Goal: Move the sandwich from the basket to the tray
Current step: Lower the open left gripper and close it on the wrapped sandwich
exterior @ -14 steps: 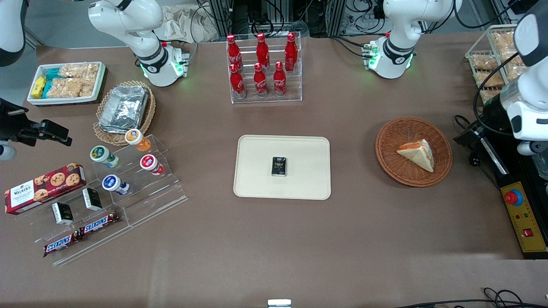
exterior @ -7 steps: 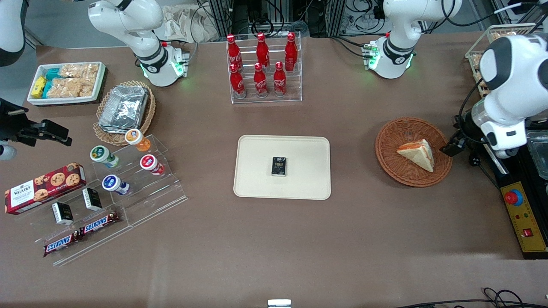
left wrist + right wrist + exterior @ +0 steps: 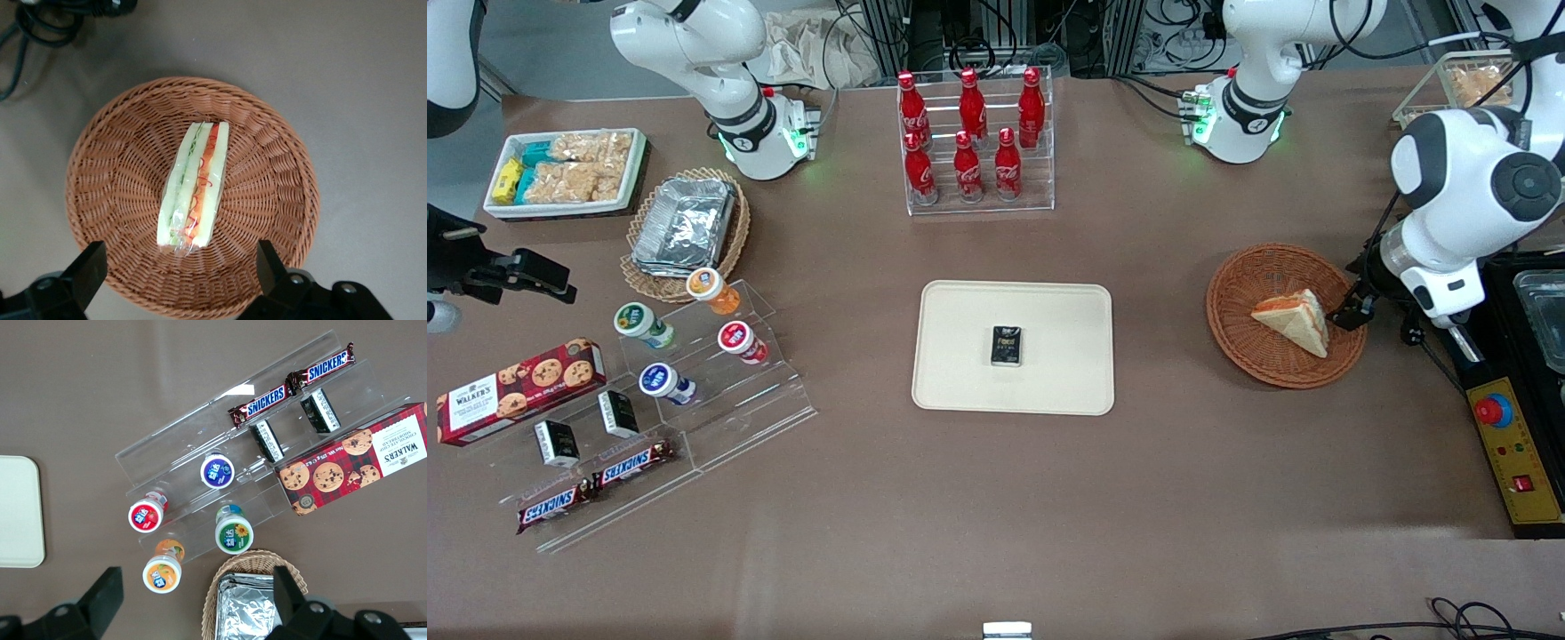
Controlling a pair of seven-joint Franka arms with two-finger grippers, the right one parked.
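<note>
My left gripper grabs the sandwich (image 3: 1294, 322) by the sides of its bread next, to set it on the cream tray.
The sandwich (image 3: 1294, 322), a white bread wedge with red and green filling, lies in the round reddish-brown wicker basket (image 3: 1240, 356) toward the working arm's end of the table. My left gripper (image 3: 1348, 313) hovers above the basket's rim beside the sandwich, open and empty. In the left wrist view the sandwich (image 3: 195, 187) lies wrapped in clear film in the middle of the basket (image 3: 273, 167), and the gripper (image 3: 180, 275) stands open with its fingers spread wider than the sandwich. The cream tray (image 3: 960, 373) lies at the table's middle.
A small black packet (image 3: 1007, 346) lies on the tray. A rack of red bottles (image 3: 971, 142) stands farther from the camera. A control box with a red button (image 3: 1513, 453) lies beside the basket. Snack stands, a foil-filled basket (image 3: 685, 227) and a white bin (image 3: 565, 171) sit toward the parked arm's end.
The left arm has swung in from the table's end toward the basket, bringing the gripper over the basket's rim. The sandwich, basket and tray have not moved.
</note>
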